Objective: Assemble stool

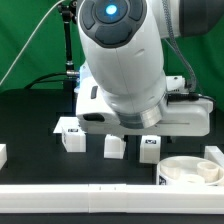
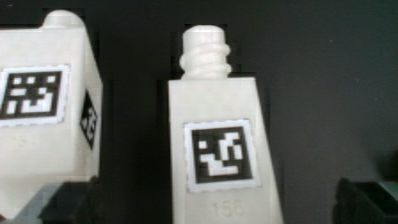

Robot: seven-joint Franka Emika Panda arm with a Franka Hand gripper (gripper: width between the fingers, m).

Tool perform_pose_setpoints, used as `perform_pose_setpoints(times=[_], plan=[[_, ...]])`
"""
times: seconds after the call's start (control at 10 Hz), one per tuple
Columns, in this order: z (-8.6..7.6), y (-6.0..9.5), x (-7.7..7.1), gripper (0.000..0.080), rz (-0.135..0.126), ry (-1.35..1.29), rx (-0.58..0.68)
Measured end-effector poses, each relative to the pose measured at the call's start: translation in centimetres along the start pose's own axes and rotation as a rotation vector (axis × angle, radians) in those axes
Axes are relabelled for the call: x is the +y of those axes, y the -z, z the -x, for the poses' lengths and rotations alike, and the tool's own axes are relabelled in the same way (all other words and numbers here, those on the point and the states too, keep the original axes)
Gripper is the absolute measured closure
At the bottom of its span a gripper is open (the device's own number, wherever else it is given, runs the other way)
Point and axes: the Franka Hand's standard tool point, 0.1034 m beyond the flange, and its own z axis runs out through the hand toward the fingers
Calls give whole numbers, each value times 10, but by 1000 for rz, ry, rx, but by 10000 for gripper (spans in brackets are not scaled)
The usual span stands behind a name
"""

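The stool leg should be grabbed next by its tagged body [image 1: 149, 152] with my gripper, so its ribbed peg stays free to go into the round seat [image 1: 192, 170].
In the wrist view a white stool leg [image 2: 217, 130] lies on the black table, with a square marker tag on it and a ribbed peg at its end [image 2: 208, 50]. My gripper [image 2: 217, 208] is open. Its dark fingertips [image 2: 63, 205] stand apart on either side of this leg and do not touch it. A second tagged leg [image 2: 45, 100] lies right beside it. In the exterior view three legs [image 1: 70, 133] [image 1: 114, 145] [image 1: 150, 148] stand in a row under the arm, whose body hides my fingers. The round white seat [image 1: 192, 170] lies at the front right.
A long white bar [image 1: 90, 200] runs along the front of the table. Small white pieces show at the far left edge [image 1: 2, 153] and far right [image 1: 213, 153]. The marker board [image 1: 190, 112] lies behind the arm. A green backdrop stands behind.
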Motion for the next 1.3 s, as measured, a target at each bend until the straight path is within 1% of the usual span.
perform_pose_setpoints(times=[0.1, 0.5, 0.6, 0.7, 0.8, 0.9, 1.2, 1.3], plan=[[-1, -2, -3, 150, -2, 25, -3], [0, -7, -1, 150, 0, 34, -24], [12, -14, 2, 150, 11, 2, -123], [10, -15, -1, 150, 18, -24, -190], [2, -10, -3, 150, 15, -22, -165], [2, -7, -5, 150, 14, -14, -158], [1, -8, -4, 150, 14, -7, -156], [-3, -8, -5, 150, 15, 5, -139]])
